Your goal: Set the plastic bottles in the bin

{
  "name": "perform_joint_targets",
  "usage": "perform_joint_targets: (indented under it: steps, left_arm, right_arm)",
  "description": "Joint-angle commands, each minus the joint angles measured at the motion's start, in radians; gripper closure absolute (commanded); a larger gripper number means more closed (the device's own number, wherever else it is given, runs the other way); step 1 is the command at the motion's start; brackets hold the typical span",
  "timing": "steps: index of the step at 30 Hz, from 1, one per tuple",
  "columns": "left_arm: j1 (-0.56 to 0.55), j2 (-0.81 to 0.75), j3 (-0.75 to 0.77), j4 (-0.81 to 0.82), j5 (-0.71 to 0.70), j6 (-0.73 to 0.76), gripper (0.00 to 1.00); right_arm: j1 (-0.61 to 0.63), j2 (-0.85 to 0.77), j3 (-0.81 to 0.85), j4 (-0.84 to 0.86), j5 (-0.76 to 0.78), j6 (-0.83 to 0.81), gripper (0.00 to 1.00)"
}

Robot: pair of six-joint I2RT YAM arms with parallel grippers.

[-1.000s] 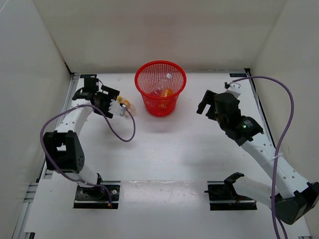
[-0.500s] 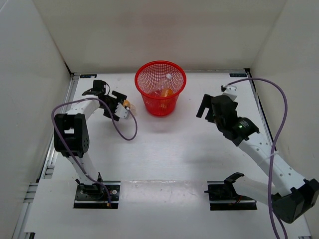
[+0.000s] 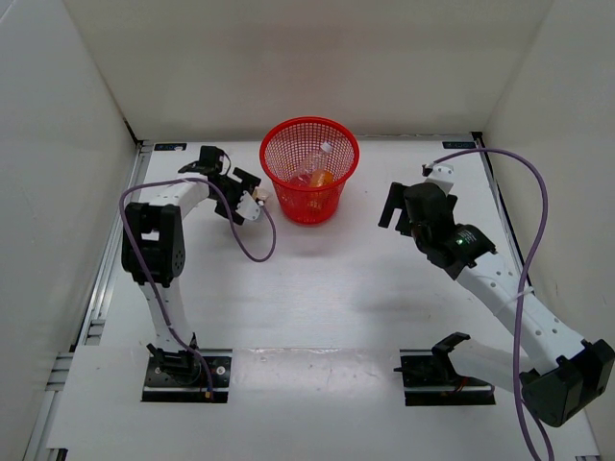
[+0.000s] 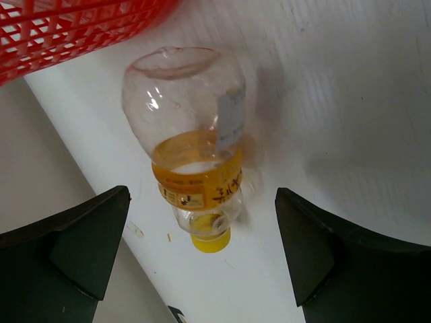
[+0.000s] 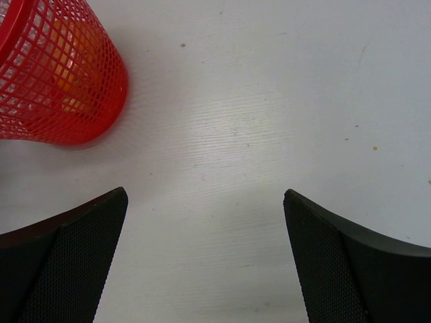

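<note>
My left gripper should next grab the small clear bottle by its orange label band (image 4: 198,171), so the bottle can be lifted off the table and carried over the bin (image 4: 81,30).
The small clear bottle (image 4: 192,134) with a yellow-orange cap (image 4: 210,240) and orange label lies on the white table just left of the red mesh bin (image 4: 81,30). My left gripper (image 4: 202,202) is open, with its fingers wide on either side of the bottle and not touching it. In the top view the left gripper (image 3: 248,204) and the bottle (image 3: 258,197) are close to the bin (image 3: 288,197). A longer clear bottle (image 3: 322,154) and an orange-filled bottle (image 3: 322,179) lie inside the bin. My right gripper (image 3: 397,206) is open and empty, to the right of the bin (image 5: 54,74).
White walls enclose the table on the left, back and right. A purple cable (image 3: 252,240) loops from the left arm over the table below the bin. Another purple cable (image 3: 538,211) arcs over the right arm.
My left arm has swung right, toward the bin, and the small bottle at its tip now lies closer to the bin. The right arm has shifted only slightly.
</note>
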Motion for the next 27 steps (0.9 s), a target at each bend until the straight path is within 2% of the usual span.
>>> perform_joint_targets:
  steps: [1, 6, 8, 10, 13, 14, 16, 19, 20, 23, 24, 27]
  left_arm:
    - [-0.012, -0.006, 0.021, -0.012, -0.003, 0.246, 0.00]
    - [-0.049, 0.049, 0.054, -0.012, -0.040, 0.147, 0.00]
    - [-0.074, 0.093, 0.121, -0.012, -0.040, 0.040, 0.05]
    - [-0.083, 0.119, 0.161, -0.024, -0.049, -0.016, 0.15]
    - [-0.092, 0.172, 0.253, -0.106, -0.058, -0.073, 0.21]
    - [-0.092, 0.184, 0.304, -0.192, -0.069, -0.084, 0.21]
    - [-0.092, 0.207, 0.341, -0.268, -0.069, -0.100, 0.23]
    - [-0.092, 0.209, 0.341, -0.310, -0.078, -0.124, 0.34]
    - [-0.092, 0.209, 0.321, -0.310, -0.078, -0.124, 0.42]
    - [-0.092, 0.169, 0.274, -0.321, -0.088, -0.136, 0.53]
    - [-0.092, 0.152, 0.274, -0.330, -0.088, -0.163, 0.60]
    - [-0.083, 0.121, 0.283, -0.377, -0.069, -0.261, 0.68]
  right_arm:
    - [-0.004, -0.006, 0.029, 0.025, 0.026, -0.025, 0.00]
    - [-0.004, -0.006, 0.029, 0.025, 0.026, -0.043, 0.00]
    - [-0.004, -0.006, 0.029, 0.025, 0.026, -0.043, 0.00]
    - [-0.004, -0.006, 0.029, 0.025, 0.026, -0.052, 0.00]
    - [-0.004, -0.015, 0.029, 0.015, 0.026, -0.052, 0.00]
    - [-0.004, -0.026, 0.029, 0.015, 0.036, -0.052, 0.00]
    - [-0.004, -0.037, 0.018, 0.015, 0.036, -0.052, 0.00]
    - [-0.004, -0.037, 0.009, 0.015, 0.036, -0.052, 0.00]
    - [-0.004, -0.037, 0.009, 0.015, 0.036, -0.052, 0.00]
    - [-0.004, -0.028, 0.020, 0.015, 0.036, -0.052, 0.00]
    - [-0.004, -0.028, 0.020, 0.015, 0.036, -0.052, 0.00]
    - [-0.004, -0.028, 0.020, 0.015, 0.036, -0.043, 0.00]
